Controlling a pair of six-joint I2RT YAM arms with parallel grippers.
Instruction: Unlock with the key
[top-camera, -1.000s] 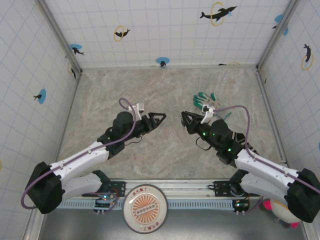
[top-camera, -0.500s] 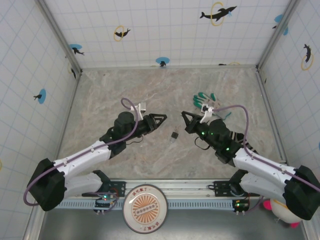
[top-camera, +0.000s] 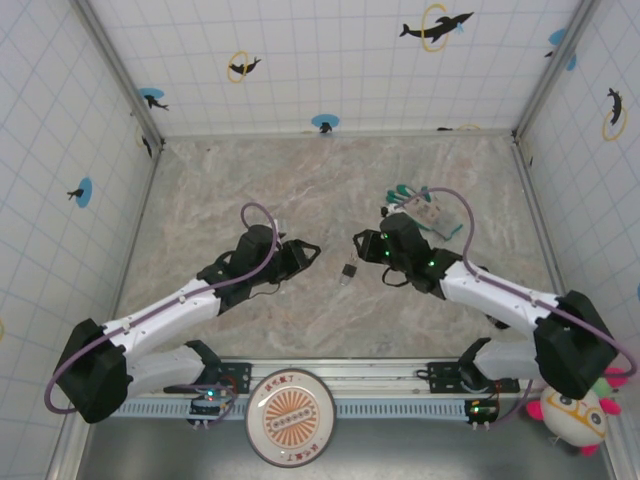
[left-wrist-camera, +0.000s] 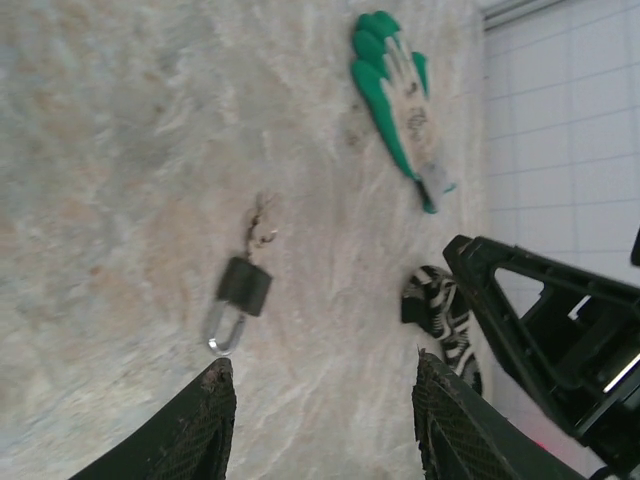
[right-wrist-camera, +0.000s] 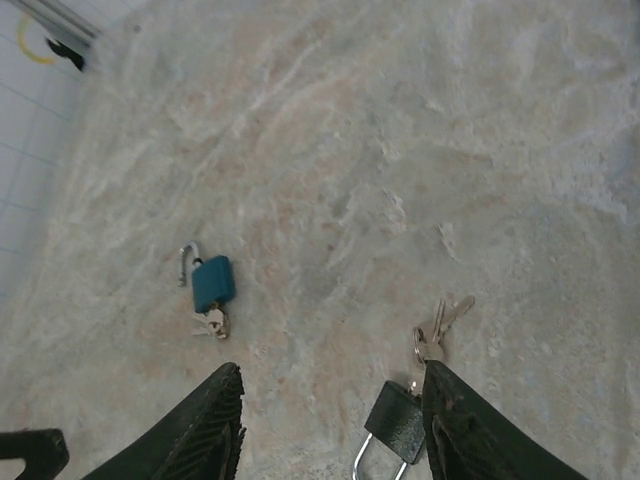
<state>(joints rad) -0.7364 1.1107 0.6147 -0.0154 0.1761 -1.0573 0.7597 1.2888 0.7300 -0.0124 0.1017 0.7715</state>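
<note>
My right gripper grabs the dark padlock (top-camera: 348, 272) across its body's sides next. This leaves the keys and shackle free for my left gripper to unlock.
A small dark padlock (top-camera: 348, 272) lies flat on the marble table between my two grippers. Silvery keys (right-wrist-camera: 443, 320) on a ring hang from its bottom end, touching the table. The lock (right-wrist-camera: 397, 422) sits just inside the right finger of my right gripper (right-wrist-camera: 333, 368), which hovers open with nothing in it. From the left wrist the same lock (left-wrist-camera: 243, 288) lies ahead of the left finger, with its keys (left-wrist-camera: 262, 222) beyond. My left gripper (left-wrist-camera: 320, 365) is open and holds nothing. In the top view the left gripper (top-camera: 305, 250) and right gripper (top-camera: 362, 243) face each other.
A teal padlock (right-wrist-camera: 212, 283) with its shackle swung open and keys (right-wrist-camera: 213, 322) at its base lies farther out on the table. A green-and-white glove (top-camera: 420, 205) rests behind the right arm. Tiled walls close in the table.
The dark padlock with its keys now lies on the table between the grippers; a second ago it was not visible there. The left gripper drew back and the right arm swung forward and left.
</note>
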